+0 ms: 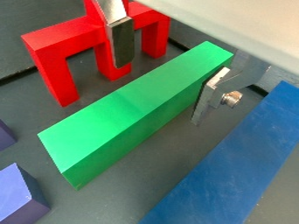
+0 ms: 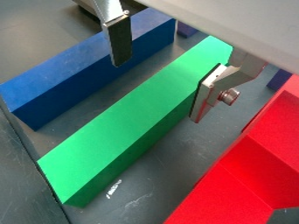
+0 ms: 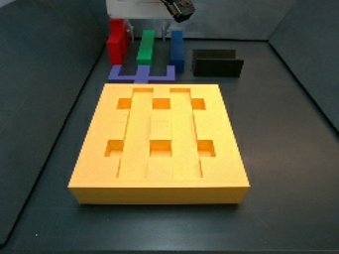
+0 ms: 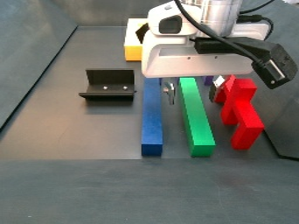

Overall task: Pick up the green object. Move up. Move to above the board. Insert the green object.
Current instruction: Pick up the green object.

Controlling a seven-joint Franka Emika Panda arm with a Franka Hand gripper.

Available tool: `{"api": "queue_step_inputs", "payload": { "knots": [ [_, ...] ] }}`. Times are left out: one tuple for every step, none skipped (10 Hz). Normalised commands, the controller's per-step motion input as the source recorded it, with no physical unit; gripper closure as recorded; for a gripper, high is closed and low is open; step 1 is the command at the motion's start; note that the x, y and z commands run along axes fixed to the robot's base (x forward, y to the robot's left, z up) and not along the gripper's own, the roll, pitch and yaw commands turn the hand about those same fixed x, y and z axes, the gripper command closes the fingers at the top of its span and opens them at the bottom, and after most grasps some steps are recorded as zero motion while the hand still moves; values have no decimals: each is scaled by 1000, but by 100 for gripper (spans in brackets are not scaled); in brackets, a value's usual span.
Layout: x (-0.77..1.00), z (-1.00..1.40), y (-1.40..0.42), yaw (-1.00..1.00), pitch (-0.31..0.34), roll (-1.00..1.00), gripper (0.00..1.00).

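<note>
I need to grab the green bar by its long sides with my gripper next. Then the bar can go into the yellow-orange board.
The green object is a long green bar lying flat on the dark floor between a blue bar and a red block; it also shows in a wrist view and in both side views. My gripper is low over the bar's far half, open, with one finger on each long side. Both fingers stand apart from the bar's sides. The yellow-orange board lies apart, partly hidden behind the arm in a side view.
A blue bar and a red block flank the green bar closely. One pronged purple-blue piece lies near its end. The dark fixture stands beside the blue bar.
</note>
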Motion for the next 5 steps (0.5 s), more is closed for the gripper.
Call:
{"api": "queue_step_inputs", "payload": {
  "knots": [
    [0,-114,14,-60,0,11,0],
    [0,-86,0,-60,0,7,0],
    [0,-100,3,-63,0,7,0],
    [0,-137,0,-63,0,0,0],
    [0,-146,0,-60,0,0,0]
  ]
}}
